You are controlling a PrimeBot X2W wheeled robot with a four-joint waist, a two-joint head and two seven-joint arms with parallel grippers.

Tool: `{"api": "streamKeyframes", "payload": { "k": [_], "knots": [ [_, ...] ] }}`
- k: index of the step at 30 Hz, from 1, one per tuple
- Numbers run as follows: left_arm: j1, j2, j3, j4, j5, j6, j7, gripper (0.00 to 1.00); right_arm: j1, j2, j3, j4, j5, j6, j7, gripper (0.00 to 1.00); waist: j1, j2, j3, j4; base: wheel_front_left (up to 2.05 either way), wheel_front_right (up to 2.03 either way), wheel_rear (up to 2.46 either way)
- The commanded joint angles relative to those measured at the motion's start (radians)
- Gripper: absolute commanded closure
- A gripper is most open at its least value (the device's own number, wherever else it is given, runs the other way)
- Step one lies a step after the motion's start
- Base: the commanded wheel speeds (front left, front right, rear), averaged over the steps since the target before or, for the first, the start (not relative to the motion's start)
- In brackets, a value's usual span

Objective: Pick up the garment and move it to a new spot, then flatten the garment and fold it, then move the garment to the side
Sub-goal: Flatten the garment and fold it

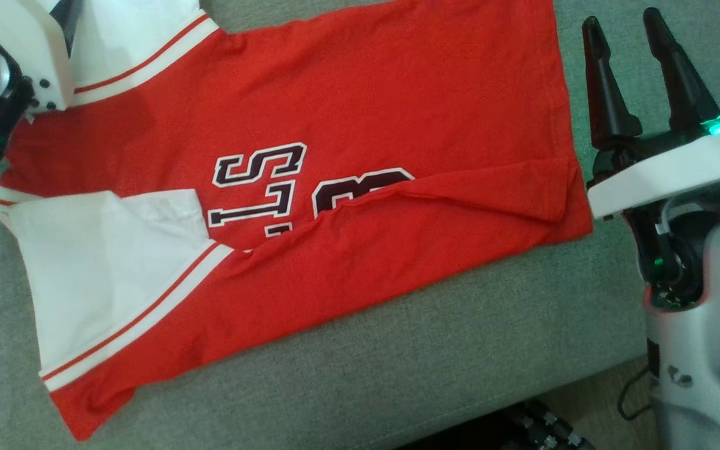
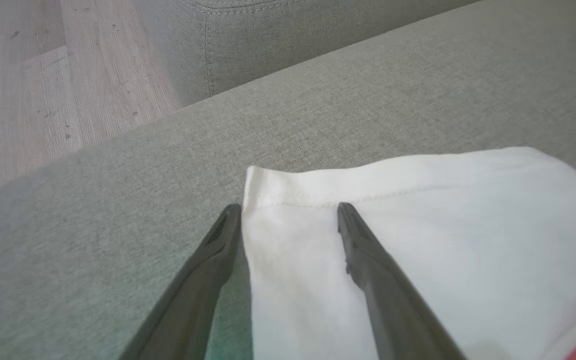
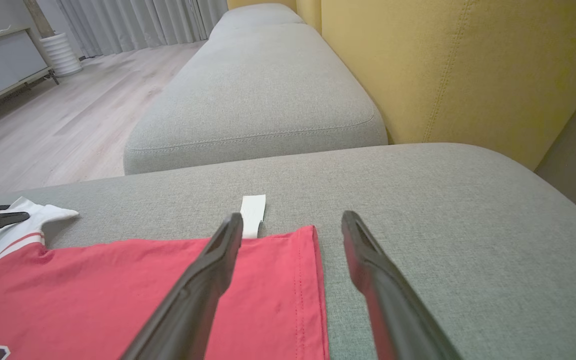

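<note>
My right gripper pinches the red shirt's hem corner near the white strip next, since the shirt lies flat and slack across the seat.
The garment [image 1: 397, 94], a red shirt with white sleeves and dark lettering, lies spread on the grey sofa seat [image 1: 397, 375]. Its near long edge is folded over the lettering. My left gripper [image 2: 289, 210] hovers open over the far white sleeve [image 2: 443, 225], its tips near the sleeve's hem, nothing between its fingers. In the head view its white wrist housing [image 1: 22, 44] sits at the top left. My right gripper [image 1: 621, 25] is open beside the shirt's bottom hem. In the right wrist view the right gripper [image 3: 293, 220] straddles the far hem corner of the garment [image 3: 118, 290], holding nothing.
A small white label sticks out from the shirt's far side edge, near the hem. The yellow backrest [image 3: 443, 65] rises behind, another grey cushion [image 3: 253, 90] continues the sofa, and wooden floor [image 3: 43, 125] lies beyond. The seat's front edge [image 1: 491, 400] runs near my base.
</note>
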Motion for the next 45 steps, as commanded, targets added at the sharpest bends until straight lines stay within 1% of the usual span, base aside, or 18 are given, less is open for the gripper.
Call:
{"api": "streamKeyframes", "payload": {
  "k": [1, 3, 5, 6, 7, 8, 13, 17, 21, 25, 29, 37, 40, 42, 43, 44, 45],
  "knots": [
    [-0.036, 0.05, 0.024, -0.023, -0.001, -0.002, 0.021, 0.0, -0.02, -0.005, 0.021, -0.029, 0.004, 0.008, -0.009, 0.0, 0.0, 0.0, 0.001, 0.0, 0.0, 0.0, 0.0],
    [-0.033, 0.047, 0.017, -0.023, -0.009, -0.005, 0.044, 0.0, -0.022, -0.005, 0.022, -0.027, 0.005, 0.008, -0.011, 0.0, 0.0, 0.0, 0.002, 0.0, 0.0, 0.0, 0.0],
    [-0.029, 0.047, 0.009, -0.027, -0.008, -0.004, 0.057, 0.36, -0.025, -0.005, 0.025, -0.025, 0.004, 0.008, -0.012, 0.0, 0.0, 0.0, 0.003, 0.001, 0.0, 0.0, 0.0],
    [-0.028, 0.046, 0.009, -0.03, -0.01, -0.002, 0.058, 0.57, -0.028, -0.005, 0.027, -0.024, 0.004, 0.008, -0.013, 0.0, 0.0, 0.0, 0.002, 0.001, 0.0, 0.0, 0.0],
    [-0.026, 0.046, 0.009, -0.032, -0.011, 0.0, 0.057, 0.72, -0.031, -0.005, 0.03, -0.023, 0.002, 0.008, -0.012, 0.0, 0.0, 0.0, 0.002, 0.002, 0.0, 0.0, 0.0],
    [-0.025, 0.045, 0.011, -0.035, -0.011, 0.004, 0.052, 1.0, -0.035, -0.005, 0.032, -0.022, 0.001, 0.008, -0.011, 0.0, 0.0, 0.0, 0.001, 0.003, 0.0, 0.0, 0.0],
    [-0.03, 0.032, 0.024, -0.052, 0.007, 0.035, -0.028, 1.0, -0.06, -0.01, 0.037, -0.009, -0.037, 0.008, 0.025, 0.0, 0.0, 0.0, -0.013, 0.021, 0.0, 0.0, 0.0],
    [-0.038, 0.004, 0.034, -0.067, 0.01, 0.047, -0.105, 1.0, -0.101, -0.045, 0.027, 0.037, -0.062, 0.008, 0.09, 0.0, 0.0, 0.0, -0.033, 0.05, 0.0, 0.0, 0.0],
    [-0.04, -0.025, 0.029, -0.103, 0.005, 0.032, -0.157, 1.0, -0.161, -0.107, 0.016, 0.109, -0.079, 0.008, 0.161, 0.0, 0.0, 0.0, -0.05, 0.091, 0.0, 0.0, 0.0],
    [-0.034, -0.051, 0.015, -0.151, 0.001, 0.018, -0.185, 1.0, -0.228, -0.166, -0.001, 0.206, -0.087, 0.008, 0.231, 0.0, 0.0, 0.0, -0.053, 0.132, 0.0, 0.0, 0.0],
    [-0.027, -0.067, 0.003, -0.195, -0.001, 0.014, -0.198, 1.0, -0.284, -0.2, -0.006, 0.308, -0.091, 0.008, 0.288, 0.0, 0.0, 0.0, -0.044, 0.165, 0.0, 0.0, 0.0],
    [-0.017, -0.078, -0.001, -0.233, -0.011, 0.018, -0.209, 1.0, -0.373, -0.191, -0.028, 0.484, -0.077, 0.008, 0.355, 0.0, 0.0, 0.0, -0.024, 0.193, 0.0, 0.0, 0.0],
    [-0.014, -0.081, -0.003, -0.235, -0.012, 0.02, -0.212, 1.0, -0.385, -0.187, -0.03, 0.511, -0.071, 0.008, 0.364, 0.0, 0.0, 0.0, -0.024, 0.196, 0.0, 0.0, 0.0],
    [-0.011, -0.084, -0.005, -0.236, -0.015, 0.02, -0.215, 1.0, -0.393, -0.187, -0.025, 0.529, -0.062, 0.008, 0.364, 0.17, 0.0, 0.0, -0.025, 0.198, 0.0, 0.0, 0.0],
    [-0.01, -0.085, -0.005, -0.236, -0.017, 0.02, -0.216, 1.0, -0.395, -0.186, -0.021, 0.537, -0.054, 0.008, 0.366, 0.28, 0.0, 0.0, -0.025, 0.199, 0.0, 0.0, 0.0],
    [-0.009, -0.086, -0.006, -0.236, -0.018, 0.02, -0.217, 1.0, -0.396, -0.185, -0.017, 0.543, -0.045, 0.008, 0.367, 0.43, 0.0, 0.0, -0.026, 0.2, 0.0, 0.0, 0.0],
    [-0.008, -0.087, -0.006, -0.235, -0.02, 0.02, -0.218, 1.0, -0.398, -0.185, -0.01, 0.548, -0.036, 0.008, 0.367, 0.51, 0.0, 0.0, -0.027, 0.2, 0.0, 0.0, 0.0]
  ]
}}
